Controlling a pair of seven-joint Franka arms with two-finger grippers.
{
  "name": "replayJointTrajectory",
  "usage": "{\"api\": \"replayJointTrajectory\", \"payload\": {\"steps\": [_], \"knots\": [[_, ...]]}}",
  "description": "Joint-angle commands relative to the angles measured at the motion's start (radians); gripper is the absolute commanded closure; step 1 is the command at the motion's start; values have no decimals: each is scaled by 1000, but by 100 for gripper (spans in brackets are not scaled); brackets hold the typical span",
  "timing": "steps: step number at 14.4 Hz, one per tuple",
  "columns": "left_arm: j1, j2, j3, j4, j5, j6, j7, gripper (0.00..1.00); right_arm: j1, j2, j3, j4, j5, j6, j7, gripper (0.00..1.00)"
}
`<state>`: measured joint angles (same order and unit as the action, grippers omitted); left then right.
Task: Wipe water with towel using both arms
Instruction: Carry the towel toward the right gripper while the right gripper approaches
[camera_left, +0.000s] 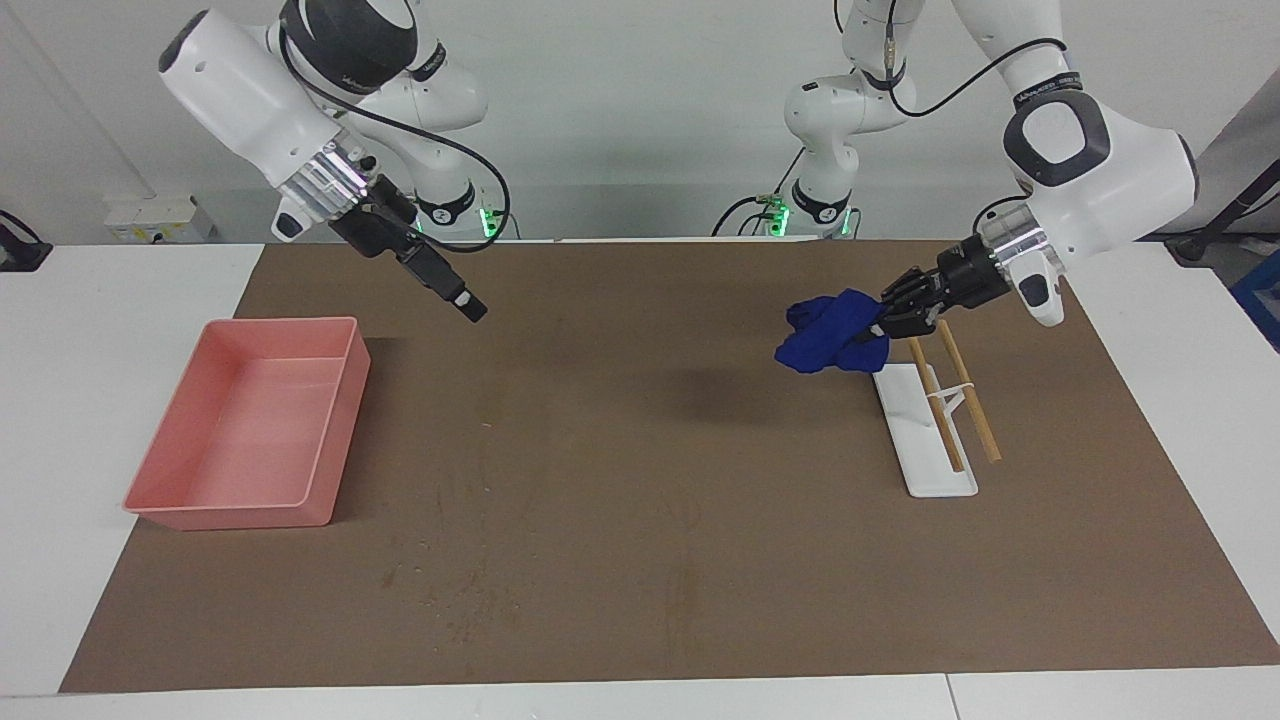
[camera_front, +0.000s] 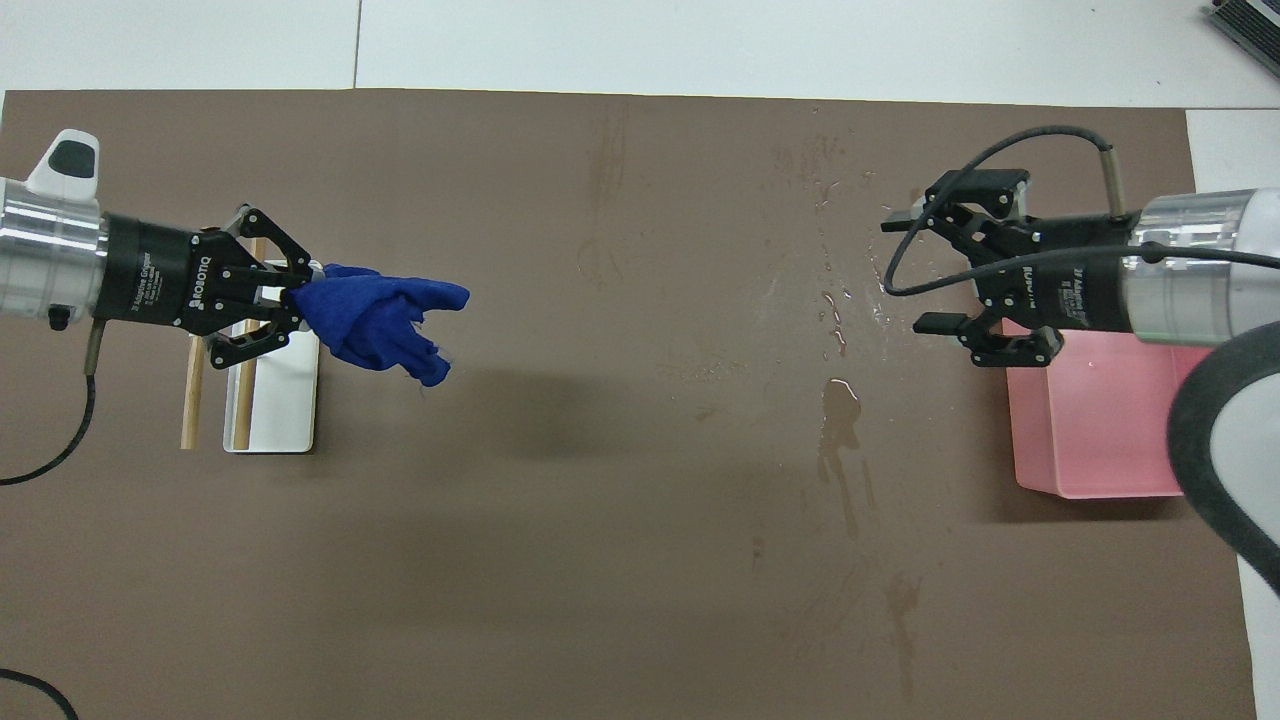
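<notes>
I will next use my right gripper to wipe up the water puddle (camera_front: 838, 400) on the mat, so I will grab the blue towel by its loose end (camera_front: 434, 314).
The blue towel (camera_left: 825, 335) hangs bunched from my left gripper (camera_left: 882, 322), which is shut on it and holds it in the air, pointing sideways, over the mat beside the white rack. In the overhead view the towel (camera_front: 385, 320) sticks out from the left gripper (camera_front: 292, 296) toward the table's middle. My right gripper (camera_left: 470, 306) is open and empty, tilted down in the air over the mat beside the pink tray. In the overhead view it (camera_front: 912, 272) is over scattered water drops (camera_front: 830, 305). A water puddle (camera_front: 838, 400) lies on the mat nearer to the robots.
A pink tray (camera_left: 230, 515) stands at the right arm's end, also in the overhead view (camera_front: 1090, 480). A white rack (camera_left: 935, 480) with two wooden rods (camera_left: 975, 415) lies at the left arm's end. A brown mat (camera_left: 640, 520) covers the table.
</notes>
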<state>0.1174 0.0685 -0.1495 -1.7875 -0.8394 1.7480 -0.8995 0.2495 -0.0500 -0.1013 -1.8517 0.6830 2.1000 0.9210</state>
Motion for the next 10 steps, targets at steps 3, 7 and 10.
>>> {"api": "replayJointTrajectory", "payload": {"steps": [3, 7, 10], "knots": [[-100, -110, 4, -96, -158, 54, -82, 100, 117, 29, 0, -52, 105, 146, 193, 0], [-302, -130, 4, -151, -159, 333, -81, 100, 203, 53, 2, -53, 164, 286, 306, 0], [-444, -130, 4, -200, -187, 546, -84, 100, 238, 68, 0, -54, 217, 330, 328, 0]]}}
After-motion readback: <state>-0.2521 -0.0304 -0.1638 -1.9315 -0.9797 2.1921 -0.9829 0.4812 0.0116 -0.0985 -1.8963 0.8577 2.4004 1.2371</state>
